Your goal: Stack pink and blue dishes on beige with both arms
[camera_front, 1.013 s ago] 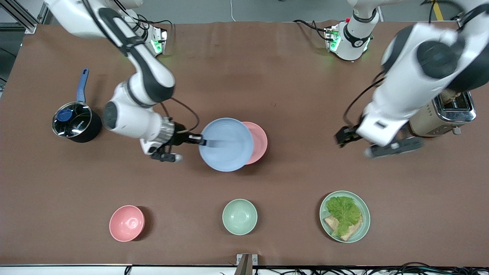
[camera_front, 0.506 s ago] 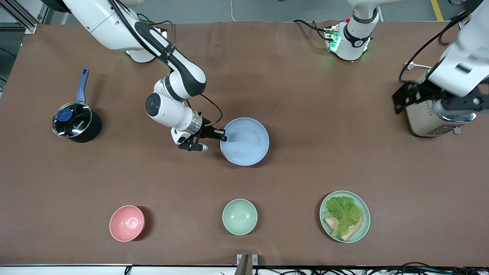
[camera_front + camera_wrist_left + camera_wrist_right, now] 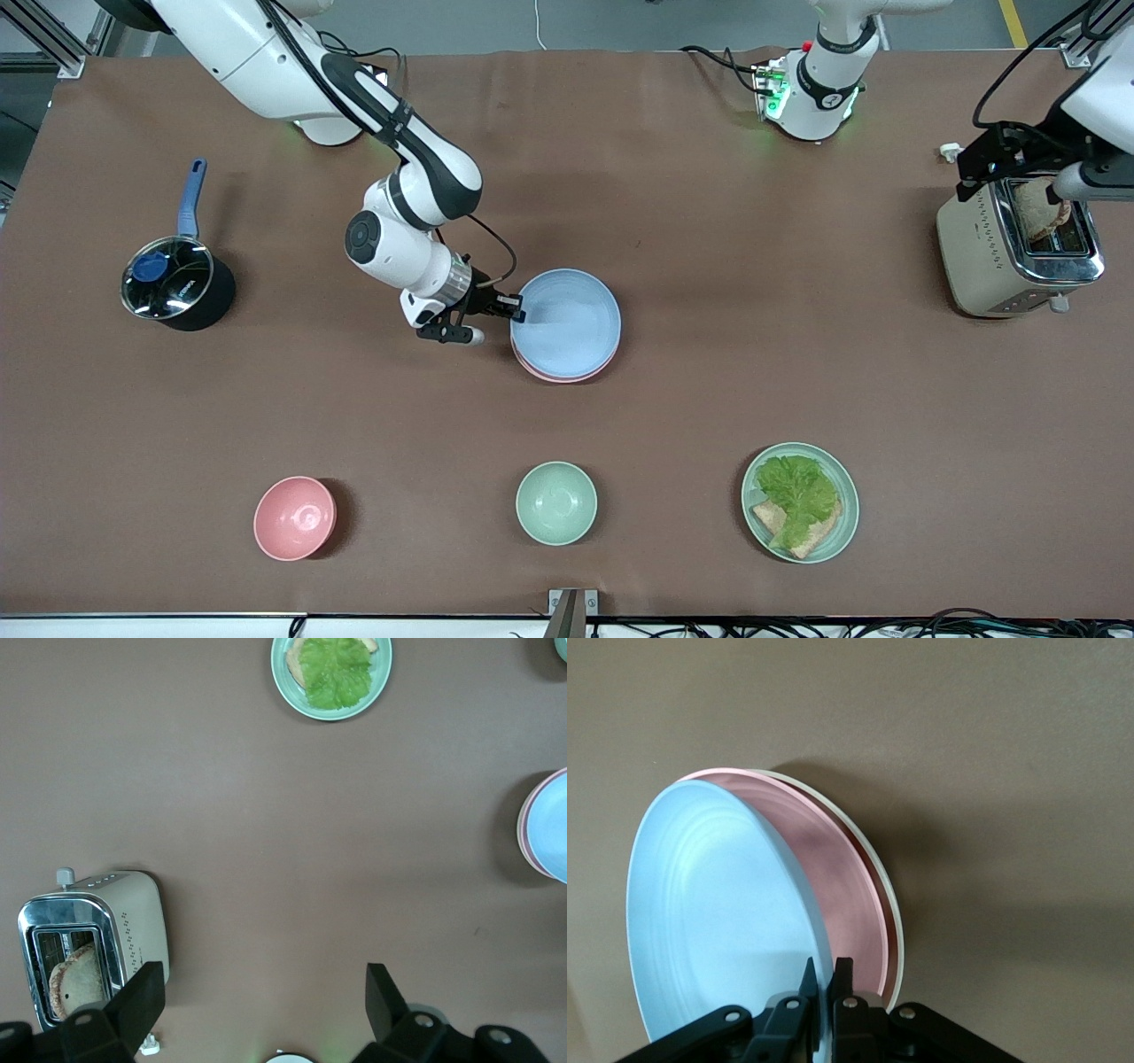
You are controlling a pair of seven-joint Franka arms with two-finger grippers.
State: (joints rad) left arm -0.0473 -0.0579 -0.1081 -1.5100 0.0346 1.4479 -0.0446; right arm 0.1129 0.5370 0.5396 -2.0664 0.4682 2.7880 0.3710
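The blue plate (image 3: 567,321) is right over the pink plate (image 3: 560,377), so it is time for my right gripper to open now.
The light blue plate (image 3: 567,321) lies over the pale pink plate (image 3: 560,377), whose rim peeks out on the side nearer the front camera. My right gripper (image 3: 516,310) is shut on the blue plate's rim at the edge toward the right arm's end. In the right wrist view the gripper (image 3: 827,979) pinches the blue plate (image 3: 718,912). That gripped edge stands a little above the pink plate (image 3: 837,877). Under the pink one only a thin cream rim of the beige plate (image 3: 879,881) shows. My left gripper (image 3: 979,164) hangs open and holds nothing over the toaster's end (image 3: 263,1001).
A toaster (image 3: 1019,252) holding bread stands at the left arm's end. A lidded saucepan (image 3: 177,288) sits at the right arm's end. Nearer the front camera stand a pink bowl (image 3: 294,518), a mint bowl (image 3: 555,502) and a mint plate with lettuce (image 3: 800,502).
The right arm has carried the blue plate over the pink one and brought it lower onto the stack. The left arm has pulled back from the table's middle to above the toaster.
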